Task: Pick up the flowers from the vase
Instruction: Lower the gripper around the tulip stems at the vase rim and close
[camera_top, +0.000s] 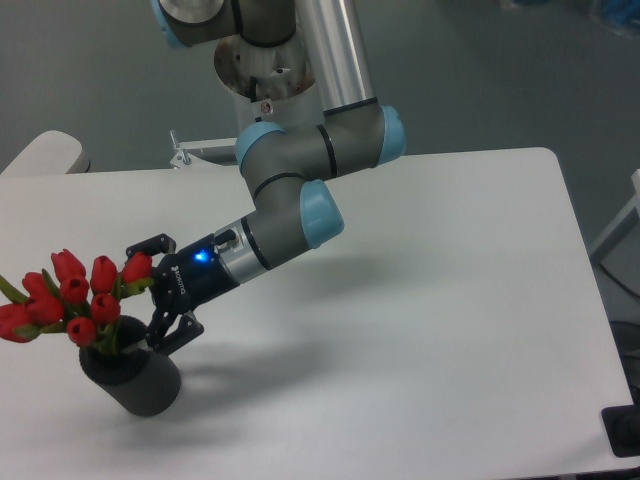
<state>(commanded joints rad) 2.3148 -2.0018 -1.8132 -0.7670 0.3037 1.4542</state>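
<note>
I need to lift the flowers (72, 295) out of the vase (138, 380), so my gripper should first grab them by their stems.
The flowers (72, 295), a bunch of red tulip buds with green leaves, stand in the vase (138, 380), a short dark cylinder near the table's front left corner. My gripper (145, 297) reaches in from the right at the height of the buds and upper stems. Its jaws are open. The upper finger (148, 245) is just above the rightmost bud and the lower finger (172, 333) is close to the vase rim. Nothing is held. The stems are mostly hidden by leaves and by the vase.
The white table (430, 300) spreads to the right and back. The arm's silver column and blue-capped joints (320, 210) rise over the table's back middle. A pale rounded object (45, 152) sits beyond the table's back left edge.
</note>
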